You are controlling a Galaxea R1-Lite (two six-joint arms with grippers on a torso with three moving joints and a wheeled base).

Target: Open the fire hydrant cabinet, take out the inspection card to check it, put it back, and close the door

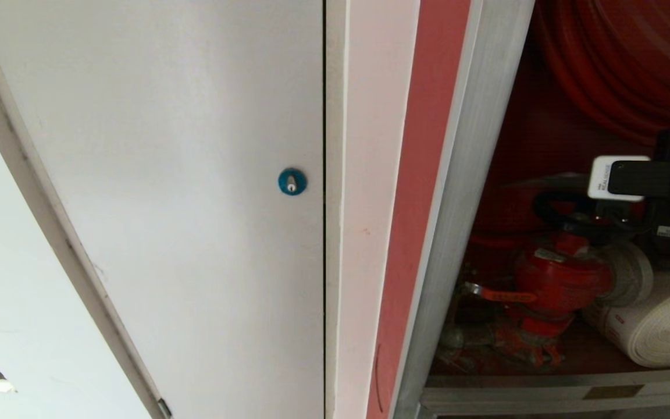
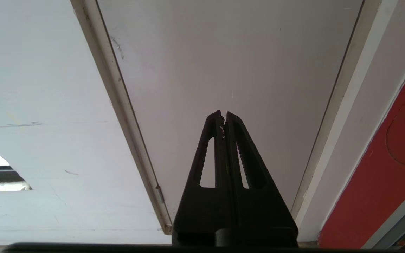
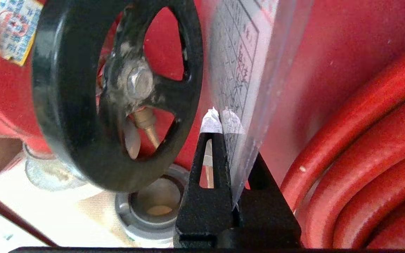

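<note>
My right gripper releases the inspection card now, since the card sits close over the black handwheel in the head view.
The fire hydrant cabinet (image 1: 457, 233) stands open at the right, red inside behind its silver frame. My right arm (image 1: 649, 174) reaches in above the red valve (image 1: 556, 279). In the right wrist view my right gripper (image 3: 221, 114) is shut on the inspection card (image 3: 241, 59), a thin printed sheet in a clear sleeve standing edge-on between the taped fingertips. The card hangs beside the valve's black handwheel (image 3: 65, 105), in front of the red back wall. The white-grey door is in view at the left. My left gripper (image 2: 223, 114) is shut and empty, parked facing the white-grey door (image 2: 223, 52).
The white-grey door (image 1: 166, 174) with a blue round lock (image 1: 292, 181) fills the left. Coils of red hose (image 3: 364, 158) lie close on one side of my right gripper. A white rolled hose (image 1: 666, 326) rests on the cabinet floor. A metal coupling mouth (image 3: 153, 200) sits below the handwheel.
</note>
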